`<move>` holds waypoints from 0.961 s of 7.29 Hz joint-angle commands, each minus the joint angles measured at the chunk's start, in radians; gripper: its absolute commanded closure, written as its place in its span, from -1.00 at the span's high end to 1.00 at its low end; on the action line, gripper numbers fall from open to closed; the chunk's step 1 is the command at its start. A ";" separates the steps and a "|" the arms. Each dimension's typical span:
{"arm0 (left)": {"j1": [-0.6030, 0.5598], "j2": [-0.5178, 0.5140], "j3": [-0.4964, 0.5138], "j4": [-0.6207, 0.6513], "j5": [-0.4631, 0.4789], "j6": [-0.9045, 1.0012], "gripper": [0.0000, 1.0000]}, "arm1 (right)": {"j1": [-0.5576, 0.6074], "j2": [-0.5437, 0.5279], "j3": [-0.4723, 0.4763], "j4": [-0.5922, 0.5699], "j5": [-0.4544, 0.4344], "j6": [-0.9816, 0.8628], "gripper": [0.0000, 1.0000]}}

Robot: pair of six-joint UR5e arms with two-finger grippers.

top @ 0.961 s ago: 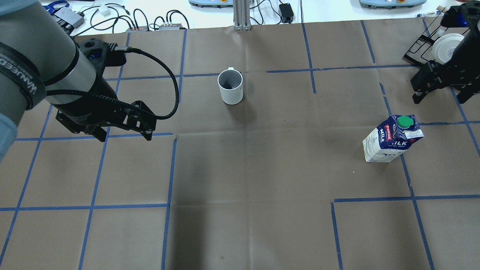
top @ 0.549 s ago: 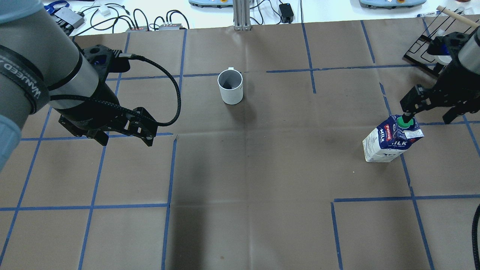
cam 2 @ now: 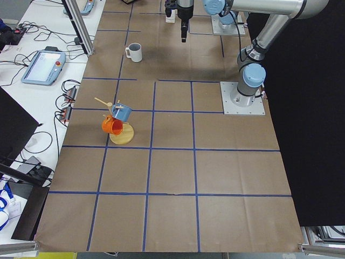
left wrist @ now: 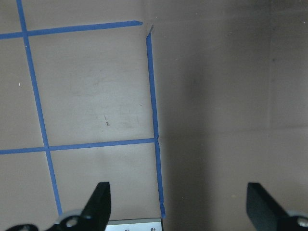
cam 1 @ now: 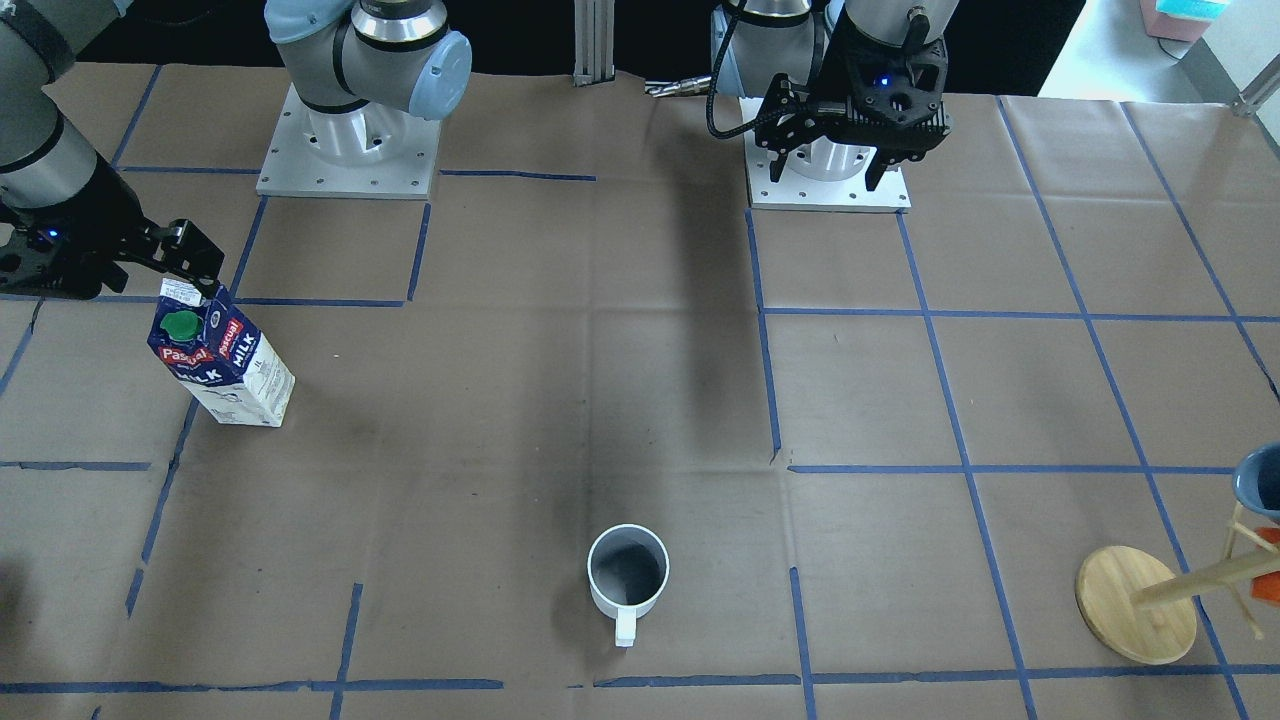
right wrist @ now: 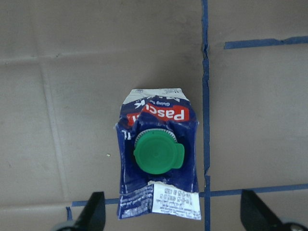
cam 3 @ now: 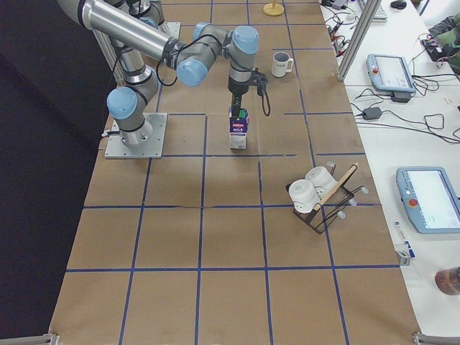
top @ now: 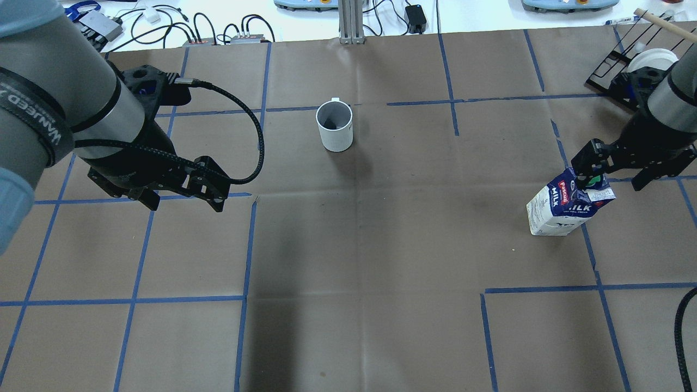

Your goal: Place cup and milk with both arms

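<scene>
The milk carton needs to go beside the cup (cam 1: 627, 570), so next my right gripper should take hold of the carton by its green-capped top (cam 1: 192, 326).
The white cup (top: 334, 126) stands upright at the far middle of the table, at the near middle in the front view (cam 1: 627, 572), handle pointing away from the robot. The milk (top: 566, 204) carton stands upright at the right (cam 1: 222, 355). My right gripper (top: 610, 185) is open and hovers just above the carton's top; in the right wrist view its fingers straddle the green-capped carton (right wrist: 159, 159) without touching it. My left gripper (top: 183, 206) is open and empty above bare table, well left of and nearer than the cup; the left wrist view shows only paper and tape between its fingers (left wrist: 98, 204).
A black rack with white cups (top: 626, 71) stands at the far right. A wooden mug tree (cam 1: 1135, 605) with blue and orange cups stands at the far left. Cables (top: 163, 27) lie beyond the far edge. The arm bases (cam 1: 350, 150) sit at the robot's side.
My right gripper has moved from the far right down and in over the milk carton's top. My left gripper has shifted only slightly. The cup and milk have not moved.
</scene>
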 commanded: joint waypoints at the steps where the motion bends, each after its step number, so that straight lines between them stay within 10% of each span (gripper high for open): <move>1: 0.000 -0.006 0.006 0.004 -0.001 -0.013 1.00 | 0.001 0.019 0.011 -0.086 0.005 0.005 1.00; 7: -0.002 0.006 -0.010 0.070 -0.002 -0.008 1.00 | 0.003 0.087 0.053 -0.143 0.018 0.039 1.00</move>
